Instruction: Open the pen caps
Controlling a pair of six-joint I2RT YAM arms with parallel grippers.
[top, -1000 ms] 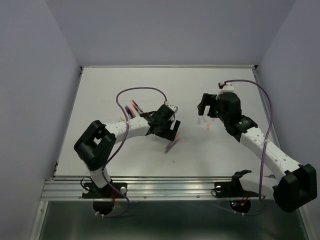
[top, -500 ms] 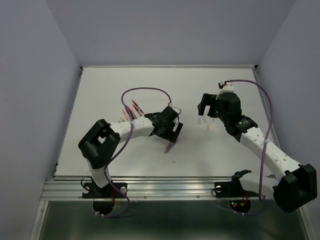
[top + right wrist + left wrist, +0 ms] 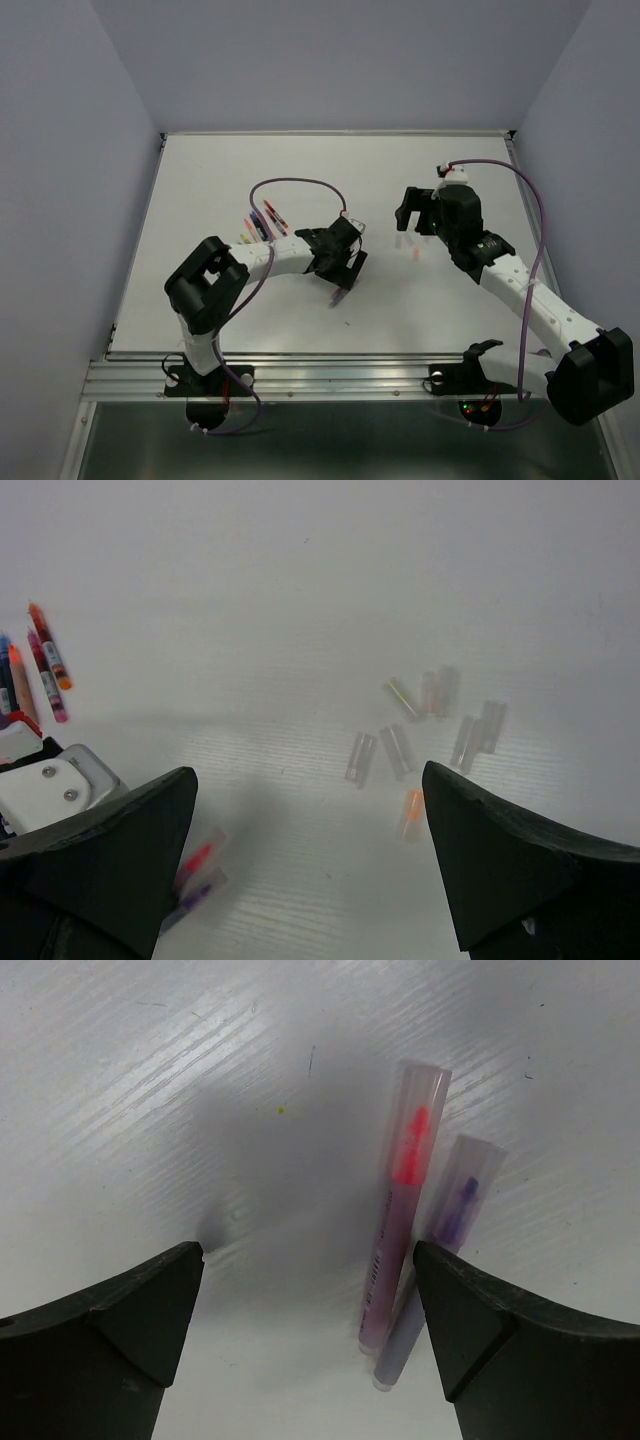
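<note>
Next, my left gripper grabs the pink pen (image 3: 396, 1222) by its body, leaving the clear cap free for my right gripper to open.
Two capped pens lie side by side on the table. The pink pen (image 3: 396, 1222) shows a red tip inside its clear cap (image 3: 417, 1120), and beside it the purple pen (image 3: 437, 1265) wears its own cap (image 3: 466, 1188). My left gripper (image 3: 308, 1255) hovers open just over them, the pens near its right finger (image 3: 470, 1320). From above, the pair (image 3: 340, 293) lies below the left gripper (image 3: 349, 268). Several loose clear caps (image 3: 397, 750) and an orange one (image 3: 411, 813) lie under my right gripper (image 3: 308, 775), which is open and holds nothing.
Several uncapped pens (image 3: 261, 220) lie in a row behind the left arm, also seen at the left edge of the right wrist view as coloured pens (image 3: 45, 660). The loose caps (image 3: 414, 250) lie under the right gripper's open fingers. Purple cables loop over both arms.
The left arm has swung a little to the right and toward the near edge, bringing its gripper closer over the two capped pens. The right arm has not moved.
</note>
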